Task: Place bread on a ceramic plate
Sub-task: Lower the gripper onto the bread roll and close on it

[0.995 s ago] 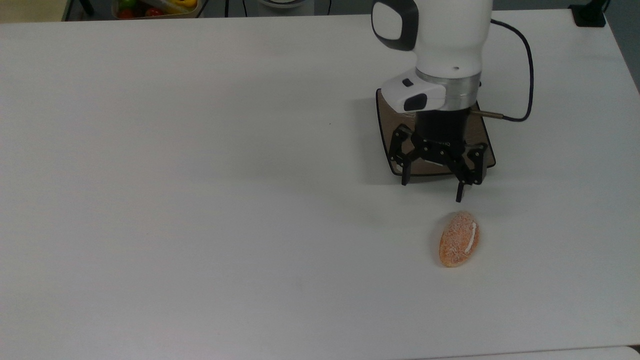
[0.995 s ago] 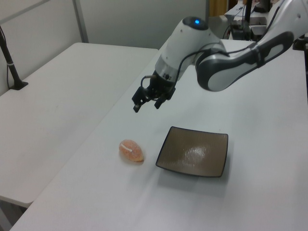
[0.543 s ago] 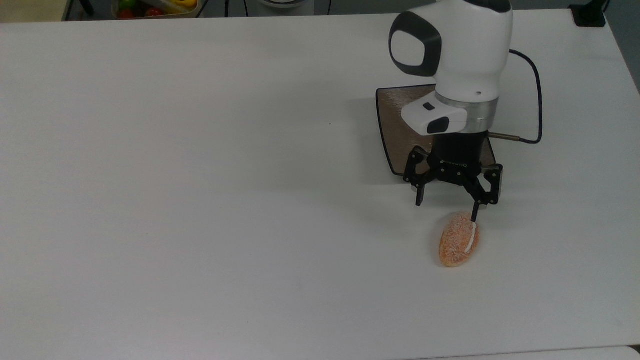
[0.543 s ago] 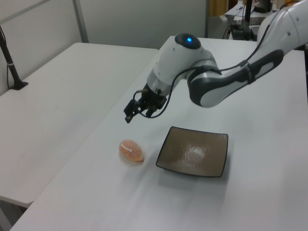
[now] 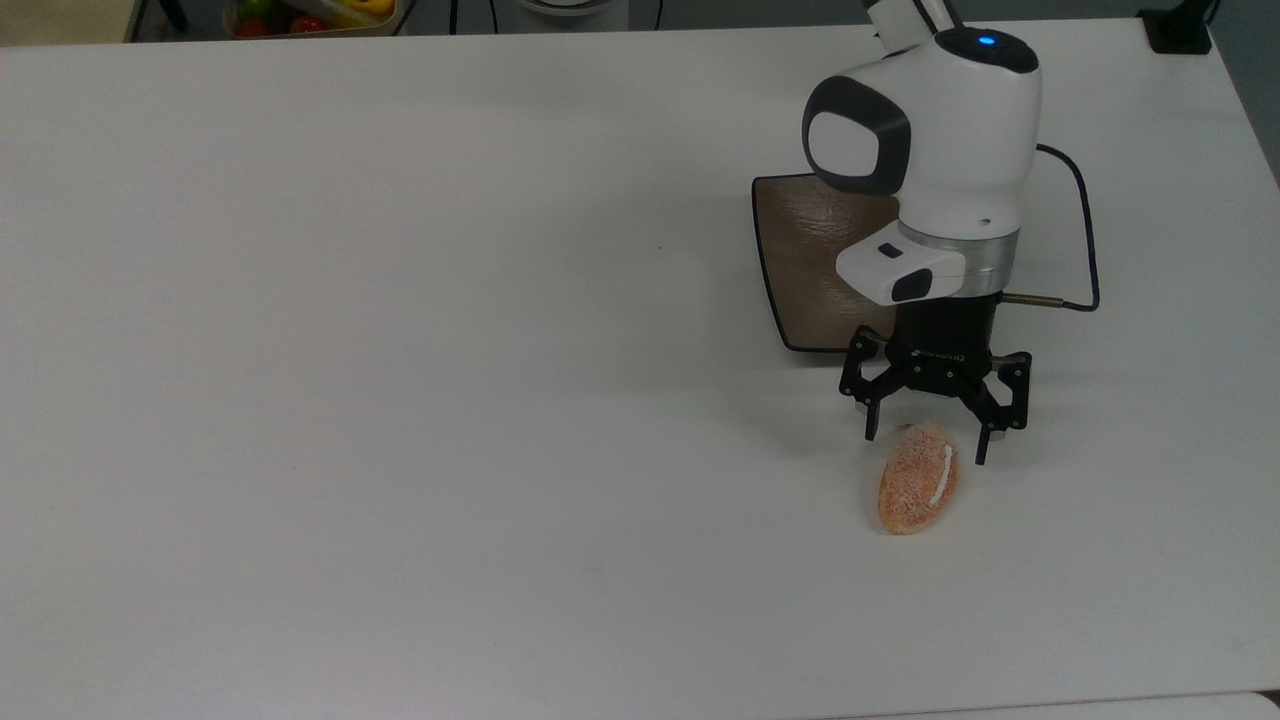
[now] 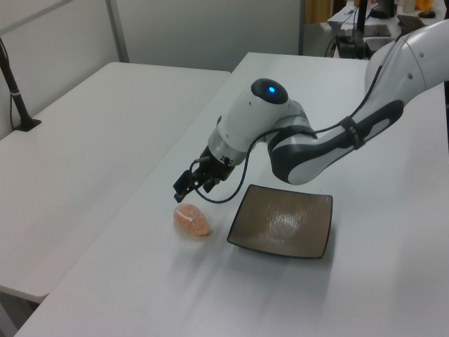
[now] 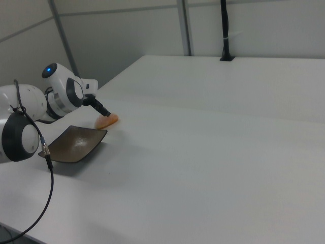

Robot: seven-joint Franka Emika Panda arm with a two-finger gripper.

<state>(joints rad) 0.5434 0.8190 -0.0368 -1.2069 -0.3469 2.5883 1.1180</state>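
The gripper picks up the bread by its rounded middle [image 6: 192, 220] next, to place the bread on the ceramic plate [image 6: 283, 221].
The bread [image 5: 918, 478], a small oval orange bun with one white stripe, lies on the white table [image 5: 400, 350] in front of the ceramic plate [image 5: 800, 260]. That plate is square and brown-grey with a thin black rim, and the arm covers part of it in the top view. My gripper [image 5: 927, 446] is open just above the bread's end nearest the plate, one finger on each side. In the left view the gripper [image 6: 184, 191] hangs right above the bread [image 6: 192, 221], left of the plate [image 6: 283, 221]. From the right view, the bread [image 7: 107, 121] sits past the plate [image 7: 73, 144].
A black cable [image 5: 1075, 240] loops off the wrist on the top view's right. A container of colourful items [image 5: 310, 15] stands beyond the table's far edge. A second white table [image 6: 77, 154] adjoins on the left view's left.
The arm has travelled from above the plate toward the table's near edge and come down. The open fingers now straddle the bread's end. The bread and plate have stayed put.
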